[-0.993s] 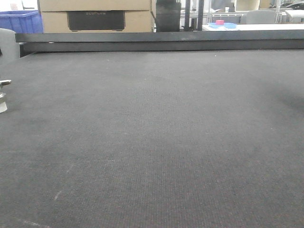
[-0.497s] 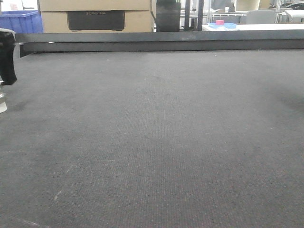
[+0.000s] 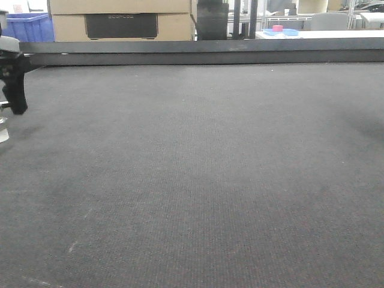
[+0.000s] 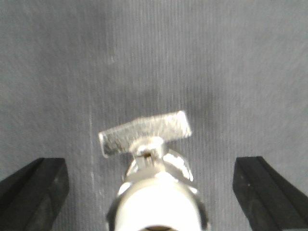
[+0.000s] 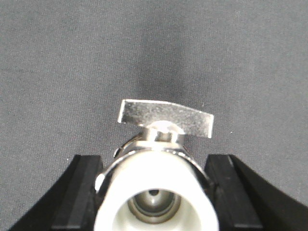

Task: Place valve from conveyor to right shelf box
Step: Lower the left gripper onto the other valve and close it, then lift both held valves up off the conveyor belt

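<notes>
The valve on the conveyor has to go to the shelf box, so my left gripper will next grab it by its white end (image 4: 159,204) and leave the valve's flat handle (image 4: 145,132) free on the way.
The conveyor (image 3: 204,168) is a wide dark grey woven belt with a black rail (image 3: 204,53) along its far side. A silver valve (image 4: 154,187) with a white end and a flat handle stands on it, and my left gripper (image 4: 151,166) is open around it, with both black fingers well clear. The front view shows only one left finger (image 3: 14,87) and a sliver of that valve (image 3: 3,129) at the left edge. My right gripper (image 5: 154,161) is shut on another silver valve (image 5: 156,192) with a white end. The right shelf box is out of view.
Behind the rail stand a cardboard box (image 3: 120,21) with a black panel, a blue crate (image 3: 30,27), a black container (image 3: 212,20) and a white table with a blue tray (image 3: 281,32).
The left gripper's black finger came into the front view at the left edge and moved down over the valve, with part of its handle still showing beside the finger. The belt looks the same.
</notes>
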Controlling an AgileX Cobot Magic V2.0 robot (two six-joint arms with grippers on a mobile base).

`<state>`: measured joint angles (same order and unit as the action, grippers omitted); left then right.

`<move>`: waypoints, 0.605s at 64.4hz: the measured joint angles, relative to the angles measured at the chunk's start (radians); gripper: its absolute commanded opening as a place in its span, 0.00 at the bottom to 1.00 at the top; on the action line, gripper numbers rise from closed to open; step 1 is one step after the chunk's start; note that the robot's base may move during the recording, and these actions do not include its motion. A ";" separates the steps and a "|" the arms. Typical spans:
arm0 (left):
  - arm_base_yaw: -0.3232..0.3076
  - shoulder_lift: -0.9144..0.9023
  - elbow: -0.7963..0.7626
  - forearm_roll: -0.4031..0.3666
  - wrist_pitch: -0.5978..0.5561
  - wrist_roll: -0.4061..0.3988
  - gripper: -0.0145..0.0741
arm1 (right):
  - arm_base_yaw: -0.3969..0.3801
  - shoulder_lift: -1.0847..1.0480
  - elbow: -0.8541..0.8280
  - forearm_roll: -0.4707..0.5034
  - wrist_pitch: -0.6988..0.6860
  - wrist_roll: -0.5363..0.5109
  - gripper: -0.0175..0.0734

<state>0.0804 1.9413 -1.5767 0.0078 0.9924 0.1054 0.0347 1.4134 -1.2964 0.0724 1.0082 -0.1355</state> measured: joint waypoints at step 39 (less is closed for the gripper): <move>0.000 0.015 0.000 0.000 0.005 -0.004 0.24 | 0.000 0.000 0.000 0.000 0.000 0.000 0.02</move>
<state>0.0804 1.9560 -1.5767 0.0078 0.9969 0.1017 0.0347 1.4134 -1.2964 0.0724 1.0082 -0.1355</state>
